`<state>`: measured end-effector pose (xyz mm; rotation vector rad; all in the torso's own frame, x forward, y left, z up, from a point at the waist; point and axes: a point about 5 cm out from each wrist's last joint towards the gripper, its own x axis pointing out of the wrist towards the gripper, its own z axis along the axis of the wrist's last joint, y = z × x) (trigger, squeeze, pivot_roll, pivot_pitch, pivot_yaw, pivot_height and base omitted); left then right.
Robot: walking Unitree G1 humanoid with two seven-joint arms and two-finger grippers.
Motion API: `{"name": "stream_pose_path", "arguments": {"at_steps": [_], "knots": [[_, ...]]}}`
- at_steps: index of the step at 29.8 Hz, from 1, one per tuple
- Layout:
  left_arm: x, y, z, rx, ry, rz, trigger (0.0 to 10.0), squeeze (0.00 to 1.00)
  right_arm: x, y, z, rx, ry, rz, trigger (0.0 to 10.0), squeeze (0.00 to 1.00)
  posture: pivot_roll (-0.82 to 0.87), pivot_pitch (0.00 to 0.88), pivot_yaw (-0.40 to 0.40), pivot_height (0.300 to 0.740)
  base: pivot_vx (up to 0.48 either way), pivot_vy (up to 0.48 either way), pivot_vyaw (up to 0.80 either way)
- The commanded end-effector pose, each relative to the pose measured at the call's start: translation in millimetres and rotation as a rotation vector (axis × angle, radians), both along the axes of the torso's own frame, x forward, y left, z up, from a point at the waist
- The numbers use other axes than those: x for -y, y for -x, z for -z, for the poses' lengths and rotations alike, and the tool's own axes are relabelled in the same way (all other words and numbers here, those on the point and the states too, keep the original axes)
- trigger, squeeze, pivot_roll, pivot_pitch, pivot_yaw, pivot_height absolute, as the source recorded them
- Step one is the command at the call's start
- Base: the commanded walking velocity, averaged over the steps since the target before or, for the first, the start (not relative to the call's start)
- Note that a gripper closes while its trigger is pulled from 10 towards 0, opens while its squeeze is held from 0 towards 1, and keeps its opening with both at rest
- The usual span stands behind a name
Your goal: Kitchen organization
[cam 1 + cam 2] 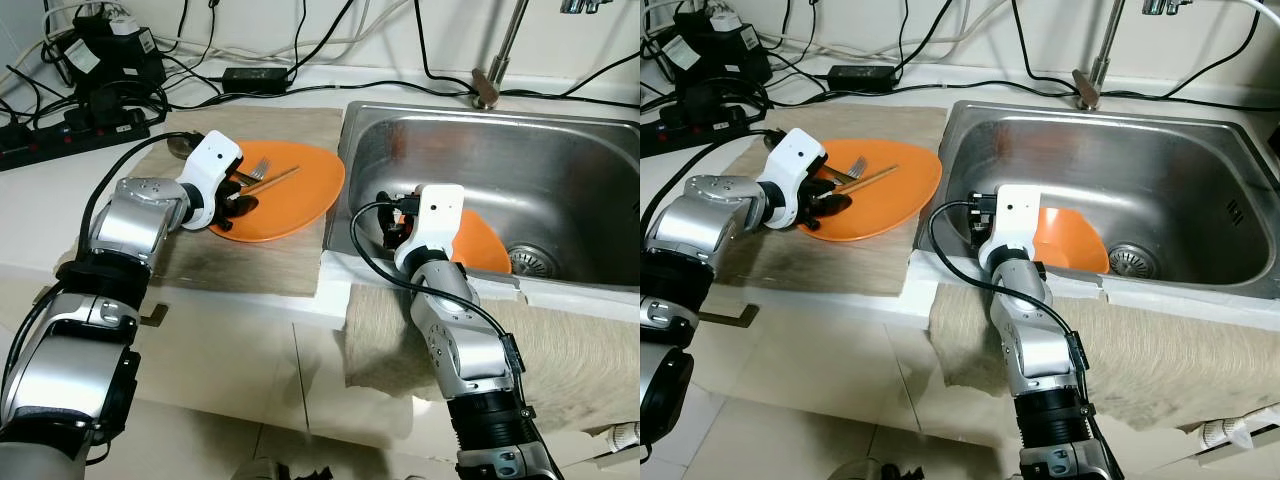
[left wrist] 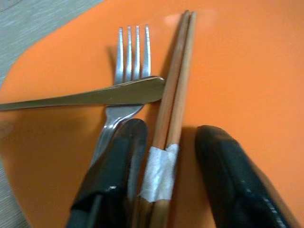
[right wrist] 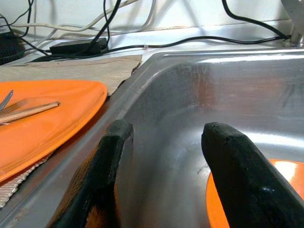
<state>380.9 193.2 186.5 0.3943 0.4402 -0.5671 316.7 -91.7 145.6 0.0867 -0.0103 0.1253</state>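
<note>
My left gripper should grab the chopsticks by their taped end (image 2: 160, 174) next, as the metal handle and the fork's teeth crowd them further up.
An orange plate (image 1: 300, 185) lies on a brownish mat left of the sink. On it rest a fork (image 2: 128, 52), a metal handle (image 2: 95, 97) laid across the fork, and a taped pair of wooden chopsticks (image 2: 176, 90). My left gripper (image 2: 173, 129) is low over the plate and open, with one finger on each side of the chopsticks' taped end. A second orange plate (image 1: 482, 245) leans inside the steel sink (image 1: 560, 170). My right gripper (image 3: 166, 130) hangs open in the sink's left part beside that plate, holding nothing.
A power strip (image 1: 60, 135), adapters and several black cables crowd the back of the counter. The tap (image 1: 495, 70) rises behind the sink, and the drain (image 1: 527, 260) is beside the sunk plate. A beige towel (image 1: 570, 350) drapes over the counter's front edge.
</note>
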Motion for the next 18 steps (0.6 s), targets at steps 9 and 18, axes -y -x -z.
{"name": "stream_pose_path", "arguments": {"at_steps": [9,18], "knots": [[1.4,1.3,8,-0.030,-0.007,0.032,0.0,0.00,2.2,3.8,-16,-0.024,-0.017,-0.090,10.0,0.00,0.04,0.000,0.053,0.740,0.000,0.000,0.00],[9.1,-2.3,-4,0.014,0.066,0.051,0.0,0.00,5.2,17.3,-32,-0.165,-0.030,-0.444,10.0,0.00,0.03,0.000,0.054,0.740,0.000,0.000,0.00]]}}
